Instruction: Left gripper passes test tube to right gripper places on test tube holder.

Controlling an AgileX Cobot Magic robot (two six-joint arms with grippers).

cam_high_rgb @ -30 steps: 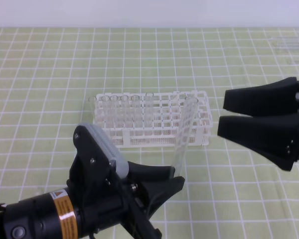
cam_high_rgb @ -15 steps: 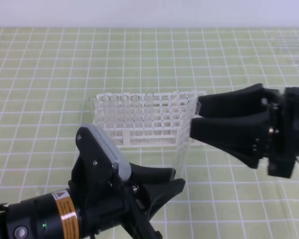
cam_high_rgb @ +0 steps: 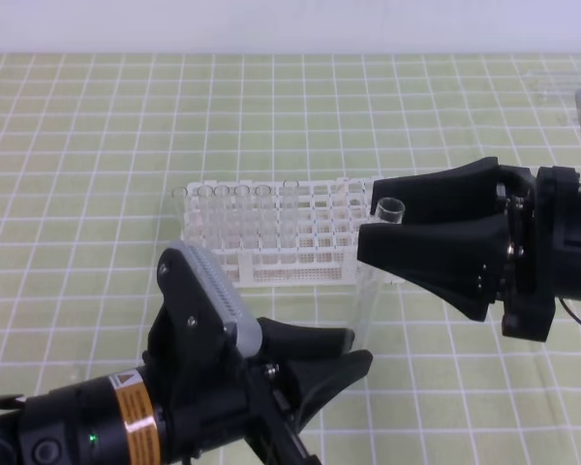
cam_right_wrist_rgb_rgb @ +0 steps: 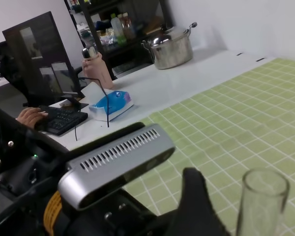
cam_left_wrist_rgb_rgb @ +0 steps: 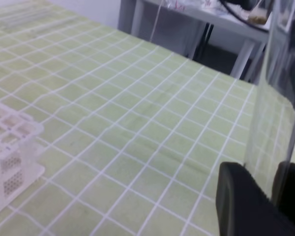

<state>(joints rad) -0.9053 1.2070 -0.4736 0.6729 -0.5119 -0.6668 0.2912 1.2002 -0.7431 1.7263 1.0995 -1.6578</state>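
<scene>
The robot's right gripper next needs to grab the test tube by its rimmed end (cam_high_rgb: 389, 211), so that the test tube's lower end (cam_high_rgb: 362, 327) stays free to go into the holder.
The test tube (cam_high_rgb: 373, 281) stands upright in front of the rack, its lower end pinched by my left gripper (cam_high_rgb: 353, 347), which is shut on it. In the left wrist view the test tube (cam_left_wrist_rgb_rgb: 275, 98) rises between the black fingers (cam_left_wrist_rgb_rgb: 241, 196). My right gripper (cam_high_rgb: 368, 221) reaches in from the right, open, with its jaws on either side of the tube's rim. The right wrist view shows the test tube (cam_right_wrist_rgb_rgb: 263, 196) close beside one finger (cam_right_wrist_rgb_rgb: 196, 201). The white test tube holder (cam_high_rgb: 300, 247) lies just behind.
Several clear tubes (cam_high_rgb: 234, 208) stand in the holder's left rows. A corner of the holder (cam_left_wrist_rgb_rgb: 5, 147) shows in the left wrist view. A green checked mat (cam_high_rgb: 97, 145) covers the table. The left arm's silver module (cam_right_wrist_rgb_rgb: 118, 157) fills the right wrist view's lower left.
My right gripper has moved left from the right edge until its jaws straddle the tube's top. The left gripper with the tube has shifted slightly right.
</scene>
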